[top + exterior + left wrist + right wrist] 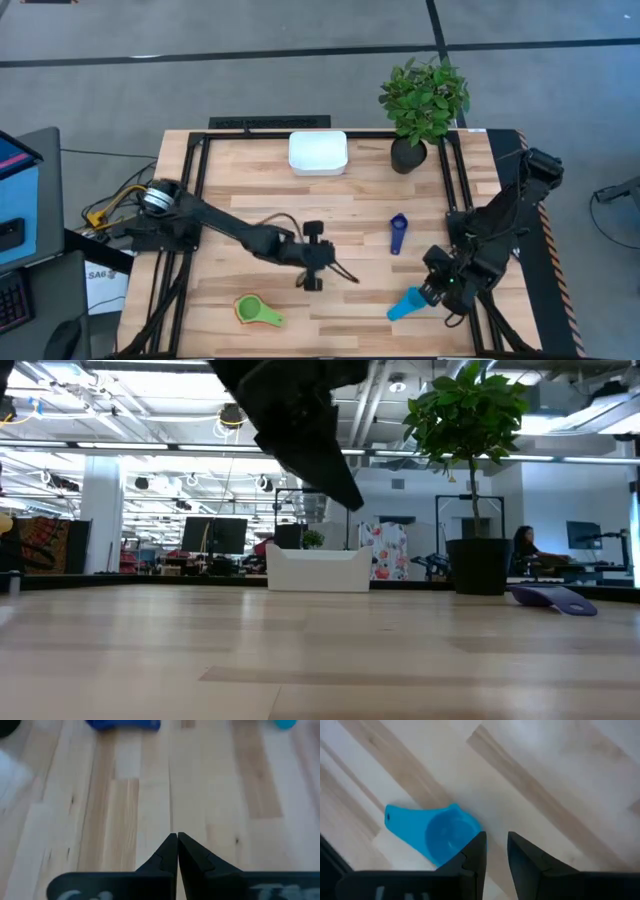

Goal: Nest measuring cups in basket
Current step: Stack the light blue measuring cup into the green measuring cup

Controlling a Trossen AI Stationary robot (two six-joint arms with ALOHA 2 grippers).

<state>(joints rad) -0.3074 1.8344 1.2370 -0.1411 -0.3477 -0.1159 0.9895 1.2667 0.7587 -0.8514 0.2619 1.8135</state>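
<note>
My right gripper takes hold of the light blue cup by its rim next, leaving its handle free, so the cup joins the nest.
The white basket (318, 153) stands at the table's far middle, also in the low view (318, 570). A dark blue cup (398, 233) lies right of centre. A green and yellow cup (258, 311) lies near the front edge. A light blue cup (432, 837) lies on the wood at the front right (405, 304), its handle pointing away from the fingers. My right gripper (496, 845) hangs just beside it, slightly open, with bare wood showing in the gap. My left gripper (176, 836) is shut over bare table at the centre (330, 262). My right gripper comes from above. The outer side of one finger (475, 851) stands at the light blue cup's rim (465, 827). I cannot tell whether it touches the cup. Nothing is between the fingers.
A black plant pot (408, 155) with a leafy plant stands at the far right, next to the basket. A black frame (200, 160) runs along the table's left, far and right sides. Bare wood lies between the cups.
</note>
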